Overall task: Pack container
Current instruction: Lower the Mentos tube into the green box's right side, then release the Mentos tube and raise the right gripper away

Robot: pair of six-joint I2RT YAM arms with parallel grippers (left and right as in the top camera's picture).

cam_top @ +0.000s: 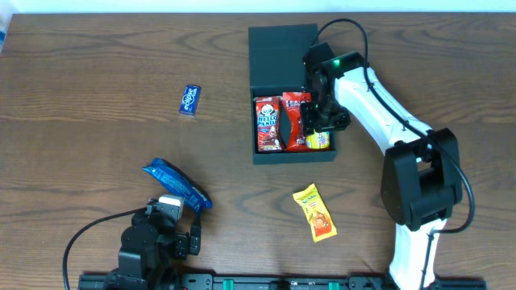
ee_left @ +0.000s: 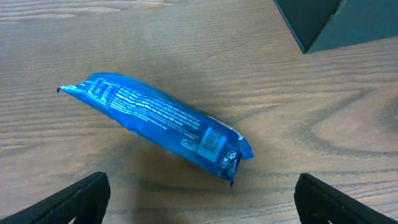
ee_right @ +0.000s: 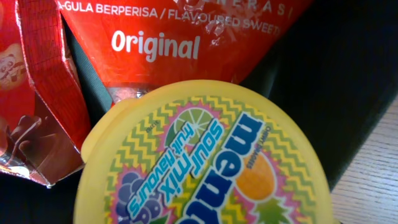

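The yellow Mentos tub (cam_top: 318, 142) is inside the container's front side (cam_top: 318, 157), close beside the red packet, so the robot's right hand should let go of the tub.
The dark teal-black container (cam_top: 294, 157) stands at the table's middle with its flap lid (cam_top: 278, 48) open to the back. Inside lie a red Hello Panda packet (cam_top: 267, 122), a red "Original" packet (cam_top: 295, 113) and a yellow Mentos tub (cam_top: 318, 142). My right gripper (cam_top: 321, 121) is down in the box's right side. In the right wrist view the tub (ee_right: 205, 162) fills the frame and hides the fingers, beside the red packet (ee_right: 180, 37). My left gripper (ee_left: 202, 199) is open and empty just short of a blue snack packet (ee_left: 161, 124), which also shows overhead (cam_top: 176, 184).
A small blue packet (cam_top: 189, 100) lies at the left middle of the wooden table. A yellow snack packet (cam_top: 315, 212) lies in front of the box. A corner of the box (ee_left: 336, 22) shows at the top right of the left wrist view.
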